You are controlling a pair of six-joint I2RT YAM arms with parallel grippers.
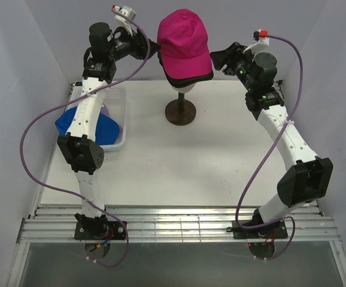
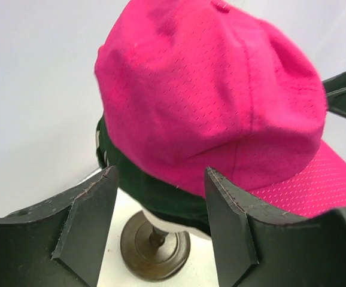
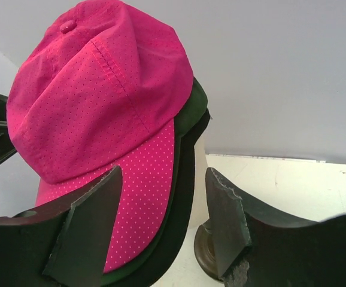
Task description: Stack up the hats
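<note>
My left gripper needs to grab the blue cap's edge [image 1: 63, 122] at the basket's outer rim next, and leave the cap's opposite side for my right gripper.
A magenta cap [image 1: 184, 42] sits on top of a dark green cap [image 1: 188, 78] and a black one on the mannequin head. In the left wrist view the magenta cap [image 2: 215, 95] fills the frame above the dark cap [image 2: 155, 191]. In the right wrist view the magenta brim [image 3: 143, 197] lies over the green [image 3: 192, 104] and black [image 3: 182, 227] brims. My left gripper [image 1: 155, 51] [image 2: 161, 227] is open just left of the stack. My right gripper [image 1: 216, 58] [image 3: 164, 221] is open just right of it. A bright blue cap [image 1: 104, 128] lies in the basket.
The cream mannequin head [image 1: 184, 88] stands on a brown stand [image 1: 180, 112] at the back middle of the table. A white plastic basket [image 1: 125, 122] sits at the left under my left arm, with a bit of lavender fabric [image 1: 105, 110] beside the blue cap. Walls close in on three sides.
</note>
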